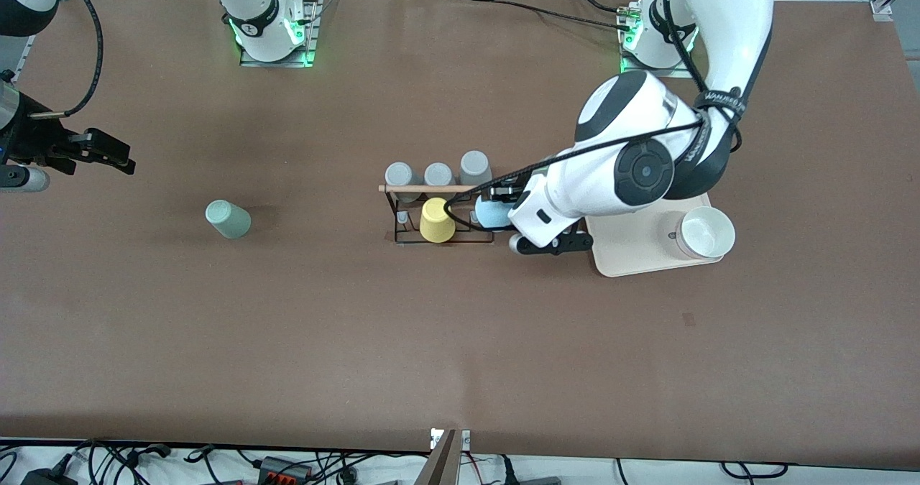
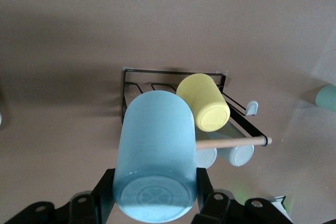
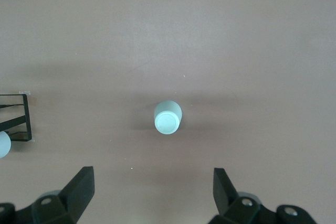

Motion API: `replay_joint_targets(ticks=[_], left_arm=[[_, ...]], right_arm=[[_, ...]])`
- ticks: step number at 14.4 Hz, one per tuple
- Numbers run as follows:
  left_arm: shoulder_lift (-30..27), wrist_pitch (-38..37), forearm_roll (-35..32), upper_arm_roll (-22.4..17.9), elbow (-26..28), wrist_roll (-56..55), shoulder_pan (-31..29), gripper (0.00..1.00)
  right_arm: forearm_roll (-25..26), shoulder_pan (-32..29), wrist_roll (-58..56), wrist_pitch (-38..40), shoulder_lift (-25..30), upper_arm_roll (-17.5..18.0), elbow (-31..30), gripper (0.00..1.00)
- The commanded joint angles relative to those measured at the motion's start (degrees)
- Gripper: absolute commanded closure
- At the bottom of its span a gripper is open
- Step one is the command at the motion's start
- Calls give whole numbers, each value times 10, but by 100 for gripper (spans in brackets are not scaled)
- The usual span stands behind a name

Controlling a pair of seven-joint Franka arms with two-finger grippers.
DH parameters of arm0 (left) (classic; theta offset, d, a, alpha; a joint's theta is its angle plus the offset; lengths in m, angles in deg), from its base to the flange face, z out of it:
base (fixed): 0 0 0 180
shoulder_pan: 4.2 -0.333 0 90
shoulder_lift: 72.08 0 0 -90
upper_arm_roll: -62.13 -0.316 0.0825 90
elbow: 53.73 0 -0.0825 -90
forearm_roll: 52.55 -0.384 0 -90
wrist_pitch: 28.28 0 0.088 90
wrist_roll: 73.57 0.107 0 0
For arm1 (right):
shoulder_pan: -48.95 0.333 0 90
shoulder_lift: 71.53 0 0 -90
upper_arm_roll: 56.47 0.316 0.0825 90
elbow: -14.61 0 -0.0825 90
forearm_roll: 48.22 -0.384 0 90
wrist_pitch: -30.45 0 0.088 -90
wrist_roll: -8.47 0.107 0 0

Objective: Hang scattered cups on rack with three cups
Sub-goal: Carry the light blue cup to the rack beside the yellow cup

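My left gripper should lower the light blue cup [image 1: 490,215] about 11 cm first, to its place [image 1: 474,217] on the rack beside the yellow cup. The cup still hangs short of it and would fall if I opened now.
My left gripper [image 1: 497,206] is shut on the light blue cup [image 1: 490,215], holding it bottom-up high near the rack's end toward the left arm, above the level of the yellow cup [image 1: 437,220]. In the left wrist view the blue cup [image 2: 157,150] sits between my fingers [image 2: 103,192] and covers part of the wooden rod [image 2: 231,142]. The blue cup does not rest on the rack yet. The black wire rack [image 1: 395,215] has its rod [image 1: 424,188] across the top. The sage-green cup [image 1: 228,219] lies toward the right arm's end. My right gripper [image 1: 108,151] is open and empty, with that cup [image 3: 168,117] below it.
Three grey cups [image 1: 438,174] stand along the rack's edge farther from the front camera. A cream tray [image 1: 640,251] with a white bowl [image 1: 706,232] lies under the left arm. The yellow cup [image 2: 203,102] leans on the rack [image 2: 173,72].
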Motion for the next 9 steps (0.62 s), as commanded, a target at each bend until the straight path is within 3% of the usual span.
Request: replay_joint_targets(ticks=[1, 5, 9], left_arm=[[23, 15, -32, -15, -26, -5, 41, 88], [40, 31, -44, -16, -20, -4, 60, 88], [58, 34, -105, -15, -20, -3, 82, 87]], right_arm=[[8, -1, -6, -5, 7, 0, -6, 0], [8, -2, -6, -5, 7, 0, -7, 0], [8, -2, -6, -5, 7, 0, -7, 0]])
